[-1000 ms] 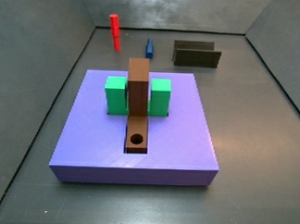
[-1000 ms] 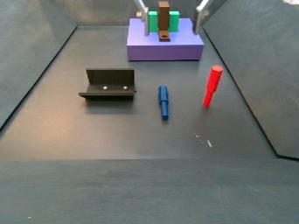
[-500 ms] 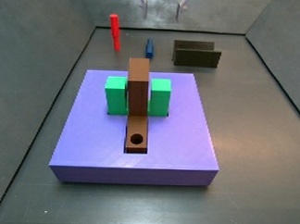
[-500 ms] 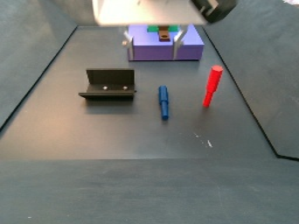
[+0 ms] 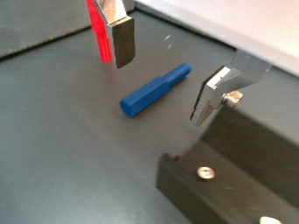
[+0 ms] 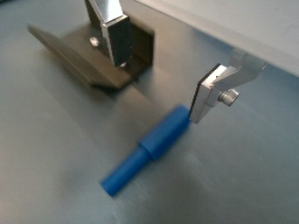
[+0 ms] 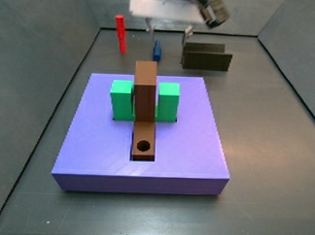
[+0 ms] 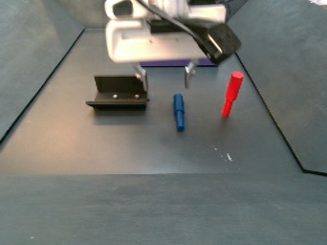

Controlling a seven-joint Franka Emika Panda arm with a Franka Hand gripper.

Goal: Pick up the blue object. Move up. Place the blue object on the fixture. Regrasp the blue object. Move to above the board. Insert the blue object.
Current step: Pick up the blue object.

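My gripper picks up the blue peg by one end of its slim body next, to lift it onto the fixture.
The blue object is a slim blue peg lying flat on the dark floor between the fixture and the upright red peg. My gripper hangs open and empty above the peg's far end, apart from it. In both wrist views the peg lies between and below the spread silver fingers, not touched. The fixture shows in both wrist views. The purple board with brown strip and green blocks lies near the camera in a side view.
The red peg stands just beside the blue one and shows in a wrist view close to one finger. Grey walls ring the floor. The gripper hides most of the board in a side view.
The gripper has come down from the top of the side views toward the blue peg, jaws open. The pegs, fixture and board have not moved.
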